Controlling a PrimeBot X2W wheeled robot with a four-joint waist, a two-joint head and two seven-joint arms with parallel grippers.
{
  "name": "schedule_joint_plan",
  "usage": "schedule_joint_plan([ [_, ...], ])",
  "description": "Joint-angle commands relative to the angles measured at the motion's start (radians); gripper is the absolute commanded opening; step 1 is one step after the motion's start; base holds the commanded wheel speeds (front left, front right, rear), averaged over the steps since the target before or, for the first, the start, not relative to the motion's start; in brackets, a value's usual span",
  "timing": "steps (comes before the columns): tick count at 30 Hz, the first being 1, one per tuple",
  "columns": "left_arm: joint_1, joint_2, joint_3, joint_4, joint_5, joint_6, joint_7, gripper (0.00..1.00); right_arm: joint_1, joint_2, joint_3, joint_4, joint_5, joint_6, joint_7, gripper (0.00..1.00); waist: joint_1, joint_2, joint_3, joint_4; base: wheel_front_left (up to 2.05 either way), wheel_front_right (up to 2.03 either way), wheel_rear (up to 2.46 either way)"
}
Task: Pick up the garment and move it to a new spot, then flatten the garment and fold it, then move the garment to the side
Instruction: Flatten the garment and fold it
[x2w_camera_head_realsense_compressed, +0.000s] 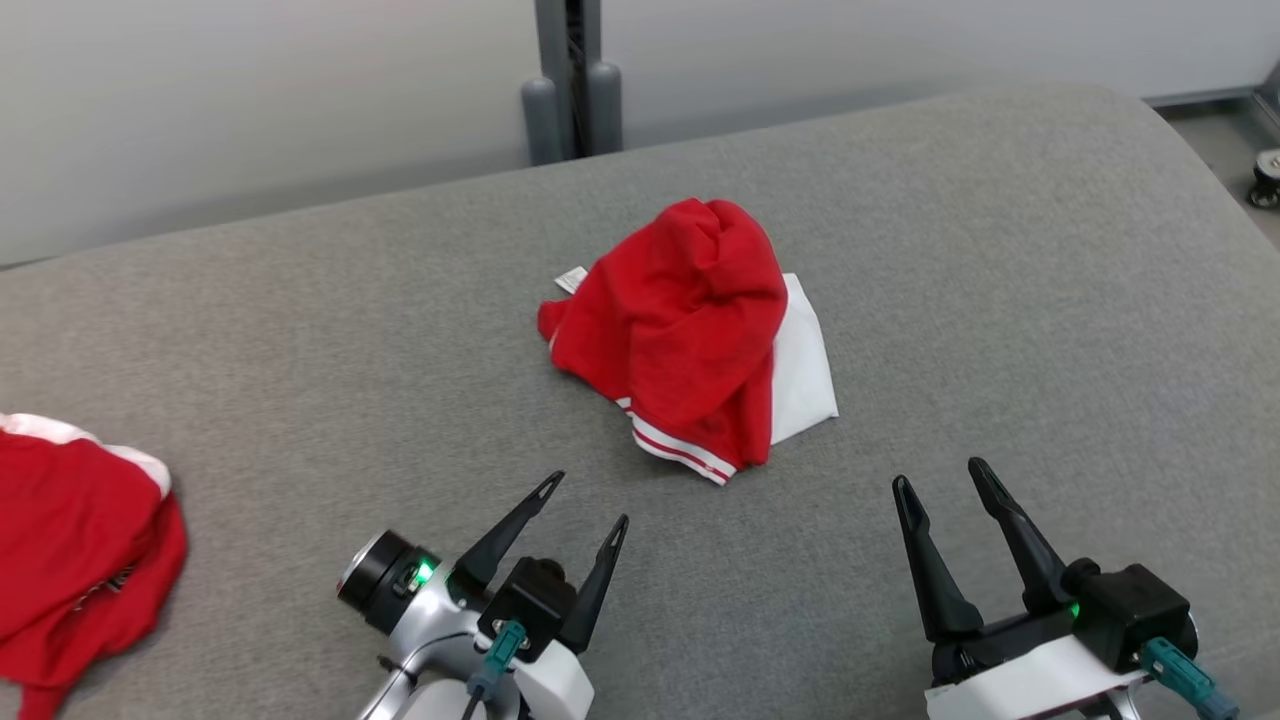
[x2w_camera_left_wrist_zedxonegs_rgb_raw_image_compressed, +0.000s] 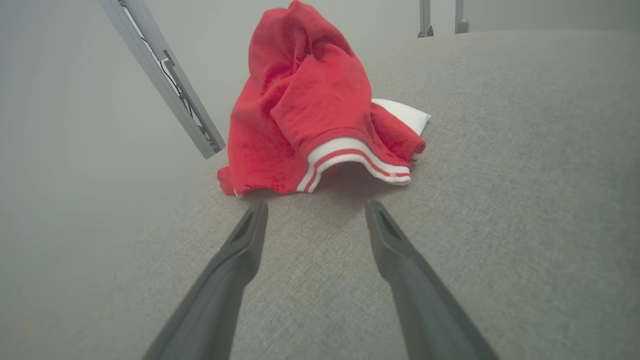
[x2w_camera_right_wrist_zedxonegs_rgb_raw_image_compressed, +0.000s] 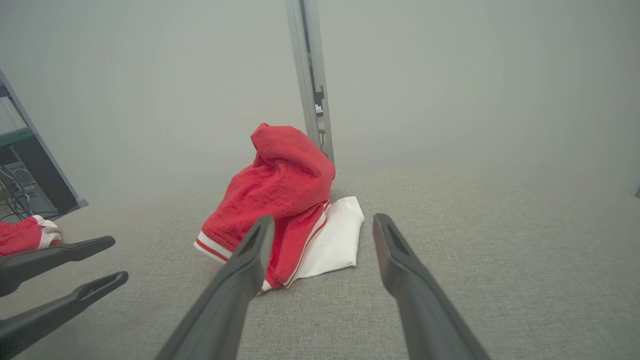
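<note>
The red cloth (x2w_camera_head_realsense_compressed: 702, 306) lies in a heap, and I next need to use my left gripper to pinch the garment by its striped hem (x2w_camera_head_realsense_compressed: 675, 448), which arches off the table.
A crumpled red garment (x2w_camera_head_realsense_compressed: 685, 325) with a white panel and red-and-white striped hem lies heaped in the middle of the grey padded table (x2w_camera_head_realsense_compressed: 1000, 300). The left wrist view has the garment (x2w_camera_left_wrist_zedxonegs_rgb_raw_image_compressed: 305, 110) just ahead of my fingers, and the right wrist view has the garment (x2w_camera_right_wrist_zedxonegs_rgb_raw_image_compressed: 280, 195) ahead and slightly left. My left gripper (x2w_camera_head_realsense_compressed: 587, 497) is open, low over the table, short of the striped hem. My right gripper (x2w_camera_head_realsense_compressed: 940, 478) is open too, to the right of the heap and nearer me. Nothing is held by either. The left gripper (x2w_camera_right_wrist_zedxonegs_rgb_raw_image_compressed: 112, 259) also appears at the right wrist view's left edge.
A second red and white garment (x2w_camera_head_realsense_compressed: 75, 545) lies bunched at the table's left edge. A grey metal post (x2w_camera_head_realsense_compressed: 575, 90) stands behind the table's far edge against a pale wall. The table's rounded corner and floor lie at the far right.
</note>
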Motion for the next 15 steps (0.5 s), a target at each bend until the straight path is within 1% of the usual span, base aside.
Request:
schedule_joint_plan([
  [1,-0.045,0.012,-0.021,0.021,0.021,0.012,-0.004,1.0,-0.021,-0.006,-0.003,-0.006,0.004,0.002,-0.005,1.0,0.0,-0.0001,0.041,-0.039,0.0,0.0,0.0],
  [2,-0.045,0.012,-0.021,0.021,0.021,0.012,-0.004,1.0,-0.021,-0.006,-0.003,-0.006,0.004,0.002,-0.005,1.0,0.0,-0.0001,0.041,-0.039,0.0,0.0,0.0],
  [8,-0.143,0.016,-0.08,0.092,0.049,0.049,-0.004,1.0,-0.047,-0.006,-0.002,-0.012,0.013,0.002,-0.005,1.0,0.0,-0.0001,0.091,-0.084,0.0,0.0,0.0],
  [15,-0.215,0.023,-0.118,0.148,0.033,0.087,-0.004,1.0,-0.064,-0.006,0.001,-0.016,0.024,0.002,-0.005,1.0,0.0,-0.0001,0.123,-0.118,0.0,0.0,0.0],
])
